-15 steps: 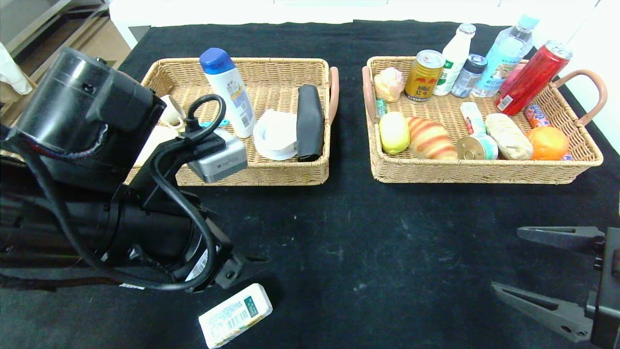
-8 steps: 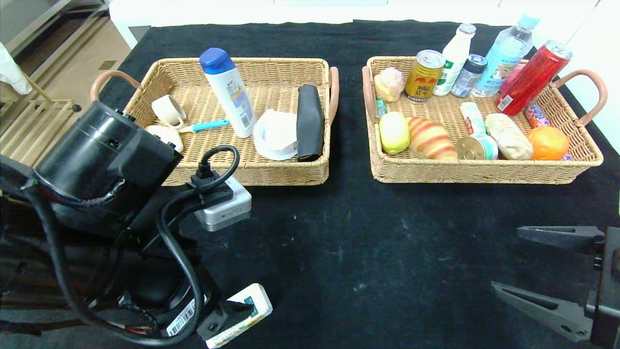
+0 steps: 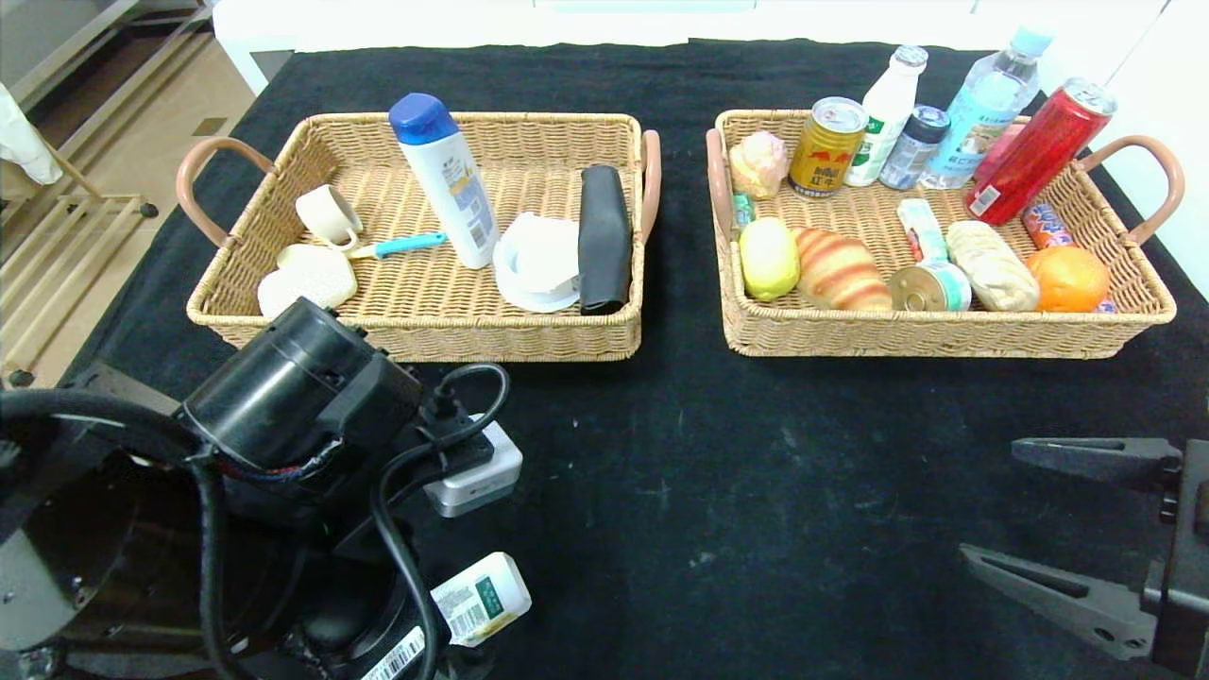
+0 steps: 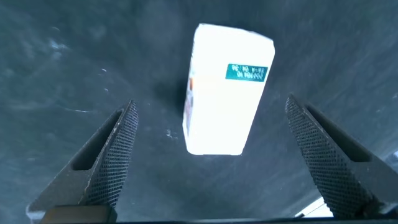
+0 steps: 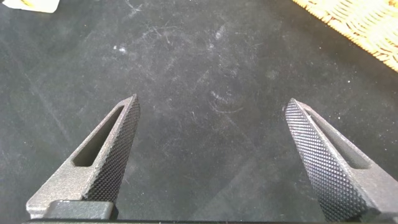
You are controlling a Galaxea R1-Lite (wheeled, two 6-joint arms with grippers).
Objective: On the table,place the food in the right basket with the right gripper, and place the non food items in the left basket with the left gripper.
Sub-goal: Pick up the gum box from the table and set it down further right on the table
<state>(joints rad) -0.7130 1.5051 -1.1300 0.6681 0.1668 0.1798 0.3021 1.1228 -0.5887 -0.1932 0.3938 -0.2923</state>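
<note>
My left gripper grabs the white carton (image 3: 484,595) by its facing long sides next, since the carton is long from end to end and narrow across.
In the left basket (image 3: 425,342) stand the white shampoo bottle (image 3: 441,181) and the black glasses case (image 3: 603,241). The lemon (image 3: 768,257) and the croissant (image 3: 839,269) lie in the right basket (image 3: 945,335). Near the table's front left, the white carton (image 3: 484,595) lies partly under my left arm (image 3: 293,416). In the left wrist view my left gripper (image 4: 210,104) hangs open above the carton (image 4: 224,93), its fingers on either side and apart from it. At the front right my right gripper (image 3: 990,502) is open over bare cloth (image 5: 211,101).
The left basket also holds a cup (image 3: 327,215), a sponge (image 3: 307,277), a blue-handled brush (image 3: 397,247) and a white lid (image 3: 536,262). Cans, bottles, an orange (image 3: 1067,279) and snacks fill the right basket. Black cloth (image 3: 718,472) covers the table.
My left arm has drawn back from over the left basket toward the front left, uncovering the basket and covering part of the carton. The right gripper has stayed put.
</note>
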